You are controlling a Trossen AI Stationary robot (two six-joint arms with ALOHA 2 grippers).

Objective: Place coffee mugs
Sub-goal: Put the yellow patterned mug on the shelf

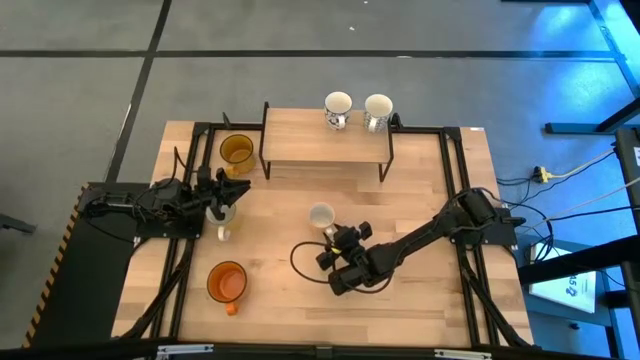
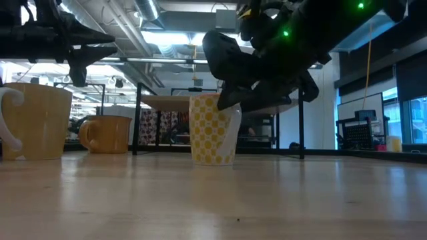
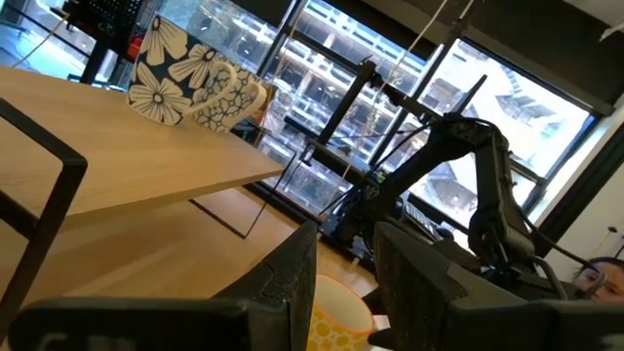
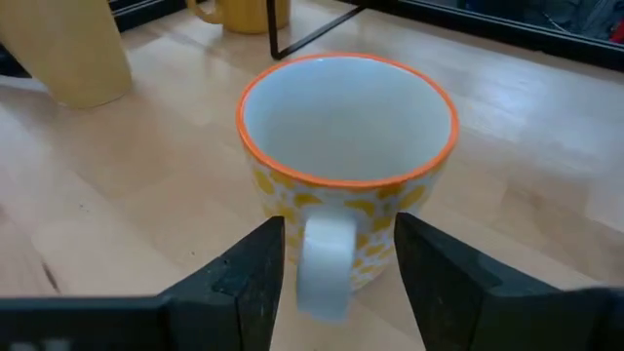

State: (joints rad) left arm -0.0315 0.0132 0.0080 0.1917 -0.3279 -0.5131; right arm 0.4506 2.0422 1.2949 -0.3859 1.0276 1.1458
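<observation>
My right gripper is to pick up the orange-rimmed mug by its handle [image 4: 328, 265] next. Then it needs to place the mug upright on the wooden rack.
A white mug with yellow spots and an orange rim [image 4: 346, 146] stands upright on the table's middle [image 1: 321, 216]. My right gripper [image 4: 338, 229] is open and low in front of it, one finger on either side of its handle [image 4: 324, 263], with gaps showing. My left gripper [image 1: 238, 188] is open and hovers above a cream mug [image 2: 37, 120] that stands on the table's left part. An amber mug [image 1: 237, 152] stands near the rack's left end, and an orange mug [image 1: 227, 283] stands near the table's near-left edge. Two flowered mugs [image 1: 338, 108] [image 1: 377, 110] stand on the wooden rack [image 1: 325, 140].
The rack's dark metal legs [image 1: 265, 165] stand on the far half of the table. A black cable [image 1: 300, 262] loops in the air beside my right gripper. Dark frame rails [image 1: 455, 200] run along both sides. Bare wood lies at the near right [image 1: 420, 300].
</observation>
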